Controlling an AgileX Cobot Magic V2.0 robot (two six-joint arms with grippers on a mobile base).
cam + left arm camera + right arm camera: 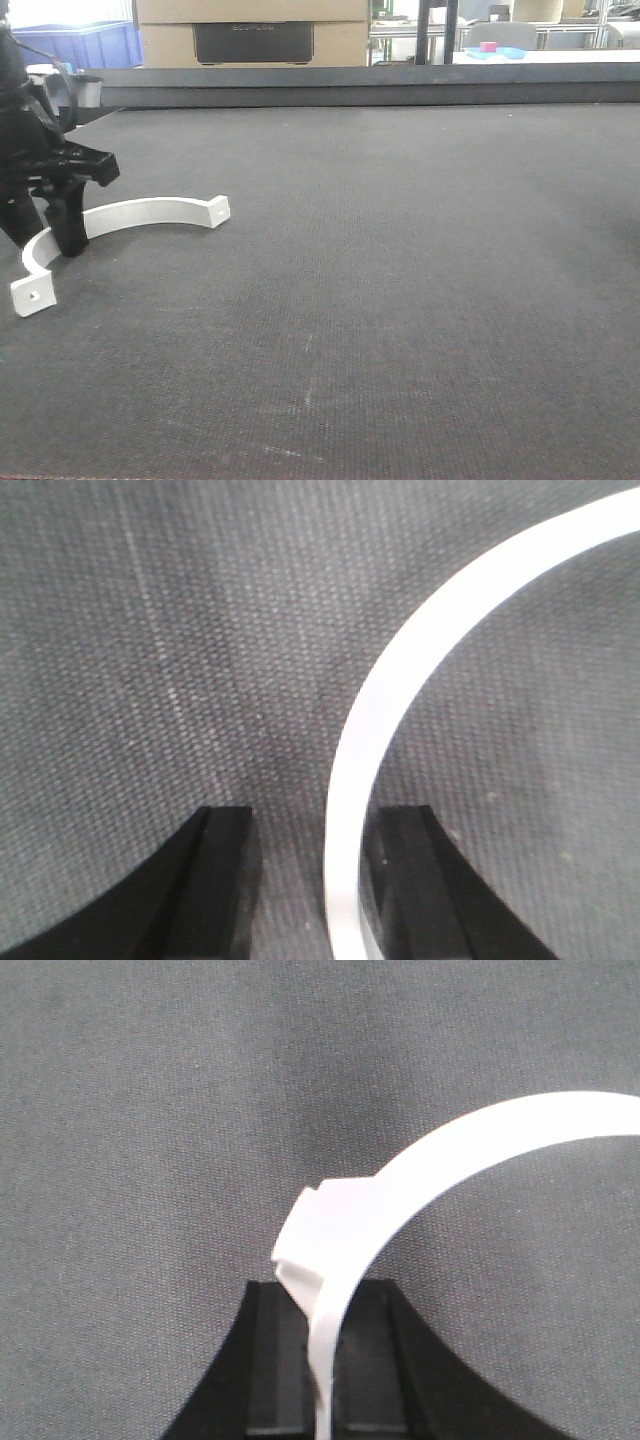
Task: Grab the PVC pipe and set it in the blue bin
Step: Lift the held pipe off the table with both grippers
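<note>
My left gripper grips the PVC pipe strap [150,212] next by its curved part between the strap's end tabs, to place it in the blue bin [90,45].
A white half-ring PVC pipe strap [150,212] lies flat on the dark mat at the left, a holed tab at each end. My left gripper [45,222] is down on the mat at its left part. In the left wrist view the left gripper [315,820] is open and straddles the strap [400,680], which runs close to the right finger [410,880]. My right gripper [325,1295] is shut on a second white strap [450,1150], gripped just behind its end tab, above the mat. The right gripper is out of the front view.
The dark mat [400,300] covers the whole table. A raised dark edge [350,90] runs along the back. A blue bin [80,45] stands behind it at the far left. A cardboard box [250,30] and a blue tray [495,52] are further back.
</note>
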